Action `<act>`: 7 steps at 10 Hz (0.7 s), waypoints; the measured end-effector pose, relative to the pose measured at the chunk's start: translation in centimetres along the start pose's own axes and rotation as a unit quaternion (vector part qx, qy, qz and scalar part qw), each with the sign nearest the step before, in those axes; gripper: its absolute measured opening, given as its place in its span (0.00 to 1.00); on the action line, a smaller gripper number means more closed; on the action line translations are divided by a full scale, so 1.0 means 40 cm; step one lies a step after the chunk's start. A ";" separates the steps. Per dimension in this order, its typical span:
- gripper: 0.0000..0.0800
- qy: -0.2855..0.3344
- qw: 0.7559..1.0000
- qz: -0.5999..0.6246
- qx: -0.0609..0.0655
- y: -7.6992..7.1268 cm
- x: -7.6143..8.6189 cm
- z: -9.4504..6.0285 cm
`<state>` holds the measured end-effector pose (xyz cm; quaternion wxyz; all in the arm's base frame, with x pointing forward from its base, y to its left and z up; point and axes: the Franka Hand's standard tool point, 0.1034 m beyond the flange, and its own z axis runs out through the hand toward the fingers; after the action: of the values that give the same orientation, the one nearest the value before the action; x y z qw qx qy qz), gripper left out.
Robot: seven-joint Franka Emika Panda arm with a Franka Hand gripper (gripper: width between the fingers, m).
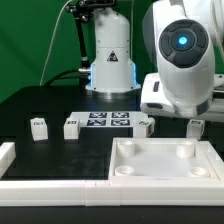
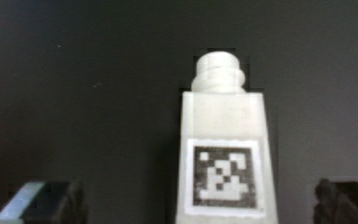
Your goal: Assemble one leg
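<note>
My gripper needs to grab the white leg by its tagged end [image 2: 226, 184] next, so that the leg's threaded tip stays free to go into a corner socket.
In the wrist view a white leg [image 2: 224, 150] lies on the black table, with a black-and-white tag on its face and a rounded threaded tip [image 2: 217, 72] at one end. My gripper [image 2: 197, 205] is open, with one finger on each side of the leg's tagged end and a clear gap to both. In the exterior view the gripper [image 1: 196, 127] hangs low at the table, behind the large white panel [image 1: 165, 172], and hides all but one end of that leg. Three more legs [image 1: 38, 126] [image 1: 71, 127] [image 1: 145, 124] lie in a row on the table.
The marker board [image 1: 108, 121] lies between the legs at the table's middle. The white panel has round corner sockets [image 1: 184, 151]. A white rail [image 1: 50, 185] runs along the front edge. The robot base [image 1: 110, 60] stands at the back.
</note>
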<state>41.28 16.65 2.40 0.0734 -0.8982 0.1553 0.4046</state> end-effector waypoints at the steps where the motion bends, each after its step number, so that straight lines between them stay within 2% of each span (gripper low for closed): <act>1: 0.81 0.003 1.000 -0.004 -0.001 -0.011 0.002 0.008; 3: 0.81 0.012 1.000 -0.015 -0.001 -0.022 0.012 0.022; 6: 0.81 0.013 1.000 -0.012 0.000 -0.017 0.017 0.029; 7: 0.78 0.013 1.000 -0.009 0.000 -0.017 0.017 0.029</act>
<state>41.14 17.44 1.13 0.0752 -0.9050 0.1480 0.3918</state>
